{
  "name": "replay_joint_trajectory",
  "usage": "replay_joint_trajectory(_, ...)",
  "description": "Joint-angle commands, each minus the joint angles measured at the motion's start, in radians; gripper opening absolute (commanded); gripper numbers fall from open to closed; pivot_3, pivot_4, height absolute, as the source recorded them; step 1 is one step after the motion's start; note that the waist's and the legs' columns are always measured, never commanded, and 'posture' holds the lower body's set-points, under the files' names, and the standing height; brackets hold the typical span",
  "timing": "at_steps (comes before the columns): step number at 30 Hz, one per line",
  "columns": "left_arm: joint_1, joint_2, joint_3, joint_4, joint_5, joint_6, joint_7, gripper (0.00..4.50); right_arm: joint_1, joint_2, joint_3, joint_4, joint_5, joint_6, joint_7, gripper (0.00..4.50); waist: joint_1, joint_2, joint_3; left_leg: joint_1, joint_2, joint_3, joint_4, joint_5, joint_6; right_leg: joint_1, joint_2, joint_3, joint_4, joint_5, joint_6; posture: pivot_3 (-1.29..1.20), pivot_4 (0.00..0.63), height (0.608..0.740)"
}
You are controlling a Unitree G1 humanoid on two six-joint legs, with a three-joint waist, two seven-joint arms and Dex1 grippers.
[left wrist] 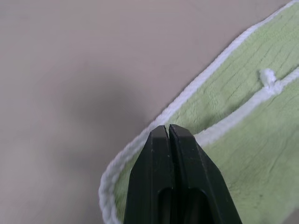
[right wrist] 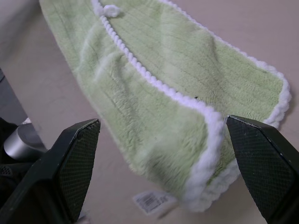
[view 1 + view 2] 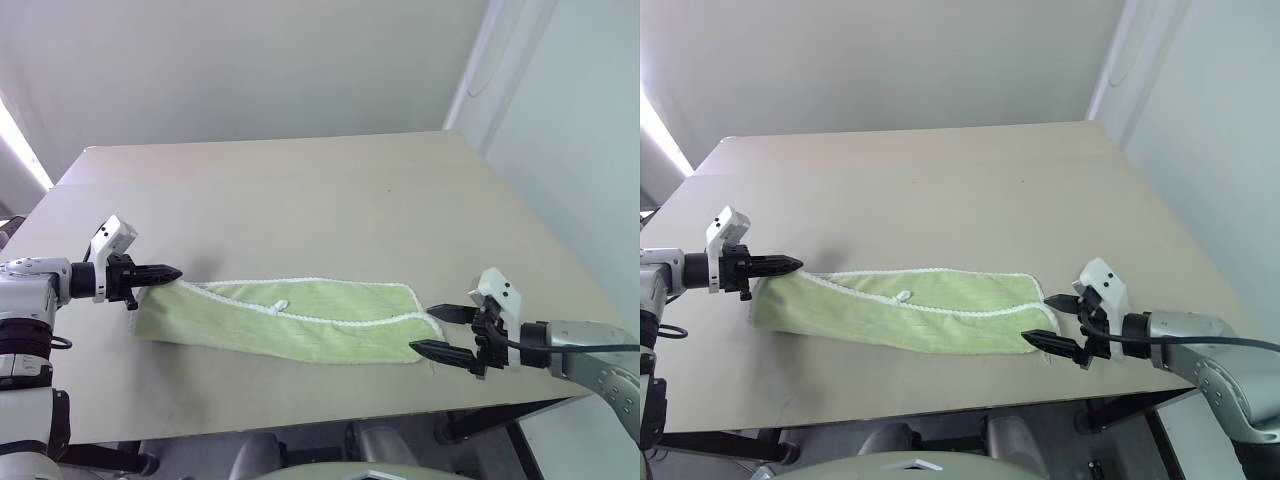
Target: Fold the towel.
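My right gripper grabs the towel (image 3: 310, 322) by its white-trimmed end corner (image 3: 420, 318) next, to fold it.
The towel (image 3: 310, 322) is a light lime-green strip with white trim, folded lengthwise and lying along the near part of the table. A small white loop (image 3: 280, 306) sits on its trim line. My left gripper (image 3: 172, 272) is shut on the trimmed edge at the towel's left end, holding it. In the left wrist view the closed gripper (image 1: 167, 127) is over the towel. My right gripper (image 3: 425, 330) stands open at the towel's right end. In the right wrist view that end of the towel (image 2: 177, 79) lies between its two fingers, untouched.
The tan table (image 3: 300, 180) stretches far beyond the towel, with its near edge just below the towel and its right edge close to my right arm. A small white label (image 2: 152, 201) peeks out from under the towel's right end.
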State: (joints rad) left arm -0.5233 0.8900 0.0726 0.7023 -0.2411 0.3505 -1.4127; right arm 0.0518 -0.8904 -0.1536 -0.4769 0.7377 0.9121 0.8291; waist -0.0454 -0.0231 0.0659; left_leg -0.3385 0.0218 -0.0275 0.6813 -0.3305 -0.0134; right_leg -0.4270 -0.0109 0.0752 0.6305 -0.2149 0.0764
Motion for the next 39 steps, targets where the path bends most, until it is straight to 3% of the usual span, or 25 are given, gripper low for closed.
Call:
replay_joint_trajectory(1, 0.01, 0.005, 0.026, -0.039, -0.022, 0.015, 0.009, 0.06, -0.039, 0.002, 0.011, 0.028, 0.002, 0.021, -0.004, 4.5, 0.001, 0.0, 0.0, 0.0, 0.0, 0.0, 0.0, 0.0, 0.0, 0.0, 0.0, 0.0, 0.0, 0.0, 0.0, 0.0, 0.0, 0.712)
replay_joint_trajectory(7, 0.035, 0.006, 0.034, -0.072, -0.037, 0.026, 0.025, 0.06, -0.073, -0.001, 0.041, 0.07, -0.007, 0.046, 0.006, 4.5, 0.004, 0.0, 0.0, -0.001, 0.0, 0.0, 0.0, 0.0, 0.0, 0.0, 0.0, 0.0, 0.0, 0.0, 0.0, 0.0, 0.0, 0.712)
replay_joint_trajectory(10, 0.044, 0.009, 0.035, -0.08, -0.043, 0.03, 0.03, 0.0, -0.078, 0.002, 0.037, 0.071, -0.008, 0.034, 0.01, 3.89, 0.003, 0.0, 0.0, -0.001, 0.0, 0.0, 0.0, 0.0, 0.0, 0.0, 0.0, 0.0, 0.0, 0.0, 0.0, 0.0, 0.0, 0.712)
replay_joint_trajectory(20, 0.03, 0.0, 0.041, -0.068, -0.055, 0.033, 0.05, 0.0, -0.067, -0.009, 0.013, 0.037, -0.004, 0.019, 0.023, 0.13, 0.002, 0.0, 0.0, -0.001, 0.0, 0.0, 0.0, 0.0, 0.0, 0.0, 0.0, 0.0, 0.0, 0.0, 0.0, 0.0, 0.0, 0.712)
replay_joint_trajectory(25, -0.03, -0.034, 0.086, -0.035, -0.084, 0.028, 0.103, 0.0, -0.074, -0.002, -0.026, 0.044, -0.001, -0.011, 0.027, 0.05, 0.004, -0.001, 0.0, -0.001, 0.0, 0.0, 0.0, 0.0, 0.0, 0.0, 0.0, 0.0, 0.0, 0.0, 0.0, 0.0, 0.0, 0.712)
replay_joint_trajectory(30, -0.244, -0.138, 0.196, 0.125, -0.112, -0.058, 0.334, 0.0, -0.341, 0.084, -0.082, 0.2, -0.027, -0.047, -0.108, 0.05, 0.002, -0.001, 0.0, 0.0, -0.001, 0.0, 0.003, 0.0, 0.0, 0.001, 0.0, 0.0, 0.0, 0.003, 0.001, 0.0, 0.0, 0.712)
replay_joint_trajectory(34, -0.393, -0.193, 0.215, 0.246, -0.109, -0.123, 0.401, 0.0, -0.539, 0.15, -0.067, 0.367, -0.122, -0.135, -0.204, 0.05, 0.001, -0.001, 0.0, 0.0, -0.001, 0.0, 0.002, 0.001, 0.0, 0.002, 0.001, 0.0, 0.0, 0.004, 0.001, 0.0, 0.0, 0.712)
replay_joint_trajectory(39, -0.608, -0.291, 0.221, 0.441, -0.056, -0.323, 0.616, 0.0, -0.784, 0.246, -0.049, 0.635, -0.255, -0.311, -0.3, 0.05, 0.003, -0.001, 0.0, -0.003, -0.002, -0.001, 0.0, 0.0, 0.0, -0.001, 0.0, 0.001, -0.001, 0.008, 0.002, 0.0, 0.0, 0.712)
